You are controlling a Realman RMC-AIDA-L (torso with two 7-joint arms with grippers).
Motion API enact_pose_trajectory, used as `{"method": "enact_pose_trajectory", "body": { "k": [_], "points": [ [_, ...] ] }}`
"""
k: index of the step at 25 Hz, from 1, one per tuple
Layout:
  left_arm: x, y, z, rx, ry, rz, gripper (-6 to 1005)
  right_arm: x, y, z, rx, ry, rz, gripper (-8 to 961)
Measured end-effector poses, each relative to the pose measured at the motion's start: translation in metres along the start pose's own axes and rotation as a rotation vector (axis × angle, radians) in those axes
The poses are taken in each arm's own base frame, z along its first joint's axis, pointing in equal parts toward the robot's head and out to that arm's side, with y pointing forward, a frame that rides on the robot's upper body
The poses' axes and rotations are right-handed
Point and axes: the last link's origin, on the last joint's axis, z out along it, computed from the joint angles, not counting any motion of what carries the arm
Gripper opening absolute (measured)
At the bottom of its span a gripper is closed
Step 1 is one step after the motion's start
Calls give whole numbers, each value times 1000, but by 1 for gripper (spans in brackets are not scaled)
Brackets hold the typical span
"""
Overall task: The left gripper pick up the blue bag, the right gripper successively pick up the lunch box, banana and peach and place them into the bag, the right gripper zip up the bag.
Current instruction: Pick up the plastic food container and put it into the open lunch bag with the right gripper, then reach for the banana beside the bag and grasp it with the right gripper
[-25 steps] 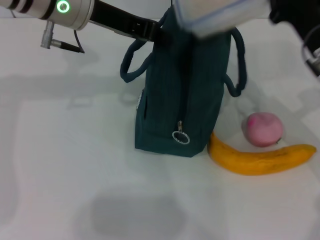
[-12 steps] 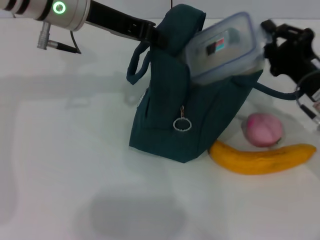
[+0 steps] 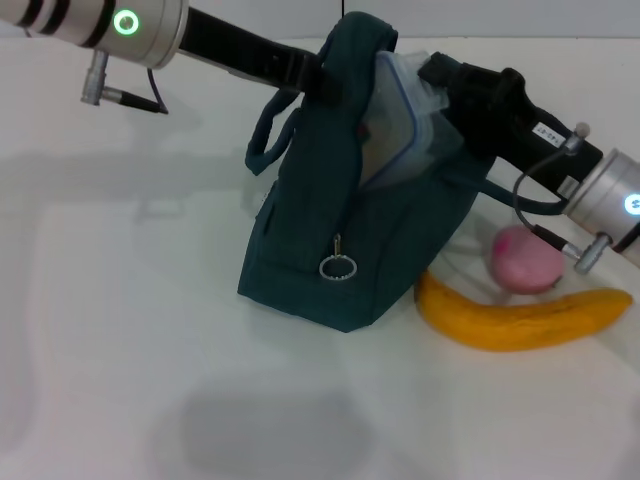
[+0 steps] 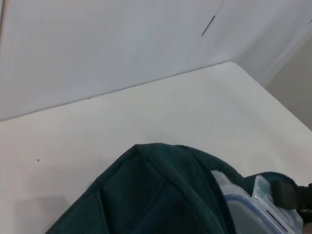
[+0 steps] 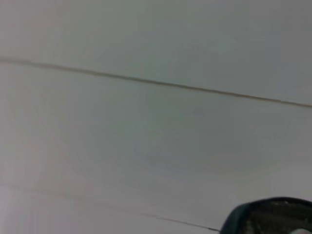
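The lunch box [image 3: 398, 130] sits sunk inside the blue bag's opening and would stay in the bag if I opened now, so it is time for my right gripper to open.
The blue bag [image 3: 340, 230] stands tilted on the white table, its top pulled toward the far side. My left gripper [image 3: 316, 72] is shut on the bag's top edge beside a handle. The lunch box [image 3: 398, 130] stands on end, half sunk into the bag's open mouth. My right gripper [image 3: 442, 78] is at the box's upper end and looks shut on it. In the left wrist view, the bag [image 4: 156, 195] and the box's blue rim [image 4: 258, 209] show. The peach [image 3: 528, 258] and the banana [image 3: 520, 315] lie on the table right of the bag.
A silver zipper ring [image 3: 340, 267] hangs on the bag's near side. One loop handle [image 3: 265, 140] droops on the left. The right arm's silver wrist [image 3: 615, 200] and cable hang over the peach. A dark bag corner [image 5: 268, 217] shows in the right wrist view.
The lunch box has tipped from lying across the bag's mouth to standing down inside it. My right gripper moved left to the bag with it. The bag leaned further.
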Motion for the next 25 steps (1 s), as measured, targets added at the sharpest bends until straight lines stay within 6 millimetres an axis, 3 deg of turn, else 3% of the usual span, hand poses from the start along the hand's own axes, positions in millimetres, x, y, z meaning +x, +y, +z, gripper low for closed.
{"method": "enact_pose_trajectory", "body": {
  "k": [8, 14, 19, 25],
  "points": [
    [-1, 0, 1, -1, -5, 3, 53, 0, 3, 7, -3, 39, -195, 120],
    [-5, -3, -2, 7, -4, 3, 54, -6, 1, -1, 0, 26, -276, 134],
    [-5, -5, -4, 14, 1, 1, 54, -12, 1, -18, -10, 11, -318, 311],
    [-11, -11, -8, 26, 1, -18, 54, -29, 24, -53, -136, 115, -469, 536]
  ]
}}
